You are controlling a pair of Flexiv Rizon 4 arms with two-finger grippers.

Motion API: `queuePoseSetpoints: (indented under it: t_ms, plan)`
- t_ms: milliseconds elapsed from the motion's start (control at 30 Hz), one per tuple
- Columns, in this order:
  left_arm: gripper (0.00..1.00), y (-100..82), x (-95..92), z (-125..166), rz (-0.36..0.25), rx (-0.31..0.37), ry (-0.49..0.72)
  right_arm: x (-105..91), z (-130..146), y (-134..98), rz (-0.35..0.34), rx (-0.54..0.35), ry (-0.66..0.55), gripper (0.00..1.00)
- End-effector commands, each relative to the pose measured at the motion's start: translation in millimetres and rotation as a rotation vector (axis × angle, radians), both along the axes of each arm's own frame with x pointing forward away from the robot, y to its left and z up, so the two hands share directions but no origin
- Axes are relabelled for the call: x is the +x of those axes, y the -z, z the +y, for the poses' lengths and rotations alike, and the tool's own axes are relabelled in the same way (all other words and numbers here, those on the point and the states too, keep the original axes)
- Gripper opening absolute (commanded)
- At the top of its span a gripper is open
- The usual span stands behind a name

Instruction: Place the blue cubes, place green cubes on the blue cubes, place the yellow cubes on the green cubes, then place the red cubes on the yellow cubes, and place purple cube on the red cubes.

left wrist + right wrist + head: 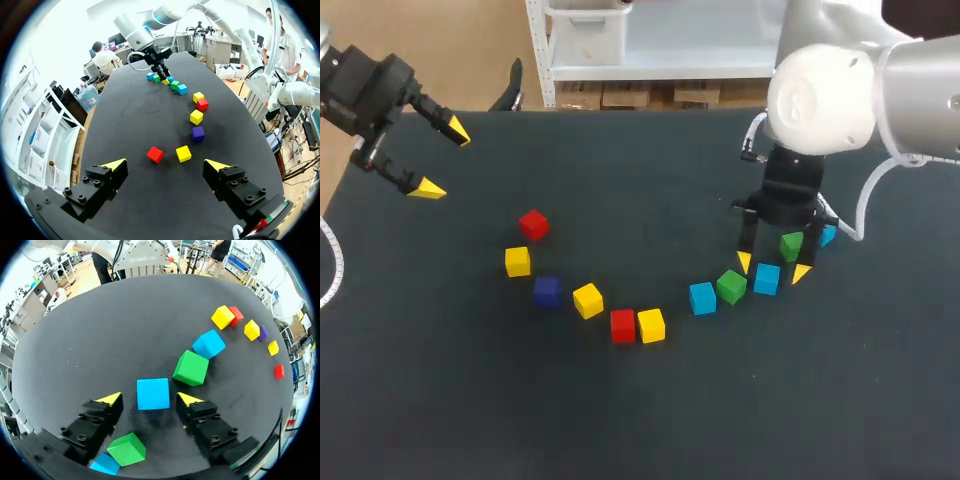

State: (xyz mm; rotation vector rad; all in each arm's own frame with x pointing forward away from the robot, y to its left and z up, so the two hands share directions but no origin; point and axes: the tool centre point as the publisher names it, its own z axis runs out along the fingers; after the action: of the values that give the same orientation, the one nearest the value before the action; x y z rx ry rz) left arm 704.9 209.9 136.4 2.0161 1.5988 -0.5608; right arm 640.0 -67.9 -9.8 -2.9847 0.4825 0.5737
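Note:
The light blue cube should be grabbed next by its opposite sides with my right gripper, so that the light blue cube's top side (pixel 768 272) (pixel 153 393) stays free for a green cube.
My right gripper (pixel 772 267) (pixel 149 399) stands low over the table, open. A light blue cube (pixel 766 278) (pixel 153 393) sits between its fingers with a small gap on each side. A green cube (pixel 731 286) (pixel 190 368) and another blue cube (pixel 702 297) (pixel 208 344) lie just ahead of it. Under the wrist are one more green cube (pixel 127 449) and a blue cube (pixel 105 464). Yellow (pixel 651 325), red (pixel 622 325), yellow (pixel 587 300), purple (pixel 547 291), yellow (pixel 517 262) and red (pixel 533 225) cubes curve off to the left. My left gripper (pixel 442 159) (pixel 165 164) hangs open at the far left, holding nothing.
The black table (pixel 620 420) has wide bare room in front of the arc of cubes and behind it. In the left wrist view the nearest cubes ahead are a red cube (pixel 155 154) and a yellow cube (pixel 183 153).

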Motion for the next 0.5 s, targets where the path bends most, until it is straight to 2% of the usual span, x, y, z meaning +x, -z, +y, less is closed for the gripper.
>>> queuePoseSetpoints:
  t_ms: [33, 100, 167, 200, 367, 433, 500]
  plan:
    - [1.00, 0.4, -0.7, 1, -0.004, -0.001, 0.001, 1.0, 0, 0, 0.004, -0.002, 0.002, 0.43]
    - [1.00, 0.4, -0.7, 1, -0.004, -0.001, 0.001, 0.5, -1, 0, 0.006, -0.008, 0.005, 0.27]
    - [1.00, 0.4, -0.7, 1, -0.004, -0.001, 0.001, 0.0, -2, 1, 0.007, -0.015, 0.010, 0.03]
    - [1.00, 0.4, -0.7, 1, -0.004, -0.001, 0.001, -0.4, -2, 0, 0.009, -0.018, 0.015, 0.00]
    - [1.00, 0.4, -0.7, 1, -0.004, -0.001, 0.001, -0.7, -7, -7, 0.047, -0.035, 0.091, 0.00]
    - [1.00, 0.4, -0.7, 1, -0.004, -0.001, 0.001, 0.8, -9, -11, 0.086, -0.049, 0.172, 0.00]
    - [1.00, 0.4, -0.7, 1, -0.004, -0.001, 0.001, 3.9, -9, -17, 0.126, -0.073, 0.313, 0.00]
